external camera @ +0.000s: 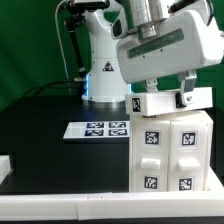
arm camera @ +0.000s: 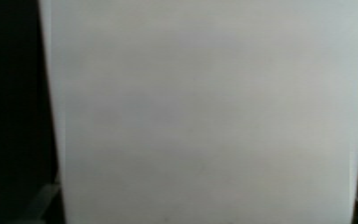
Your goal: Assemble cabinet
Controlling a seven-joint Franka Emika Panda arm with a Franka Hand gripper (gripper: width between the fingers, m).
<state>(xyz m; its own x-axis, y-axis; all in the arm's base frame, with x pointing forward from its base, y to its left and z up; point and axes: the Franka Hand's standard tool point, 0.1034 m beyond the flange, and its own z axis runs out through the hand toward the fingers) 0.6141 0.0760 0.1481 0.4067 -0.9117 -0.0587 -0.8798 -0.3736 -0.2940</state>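
Observation:
My gripper should release the white piece, because the lower edge of the white piece (external camera: 196, 99) is level on the tall cabinet and the piece would stay.
The cabinet (external camera: 170, 155) stands upright at the exterior view's right, a tall white box with black-and-white tags in two columns on its front. On top of it sits a white cabinet piece (external camera: 196, 99). My gripper (external camera: 162, 100) comes down from above, with one dark-tipped metal finger (external camera: 137, 99) on each side of that piece, shut on it. In the wrist view the piece's plain white face (arm camera: 202, 110) fills nearly the whole picture between dark margins, and the fingers hardly show.
The marker board (external camera: 104, 128) lies flat on the black table, left of the cabinet. A small white object (external camera: 5, 165) shows at the left edge. The arm's white base (external camera: 100, 70) stands behind, before a green backdrop.

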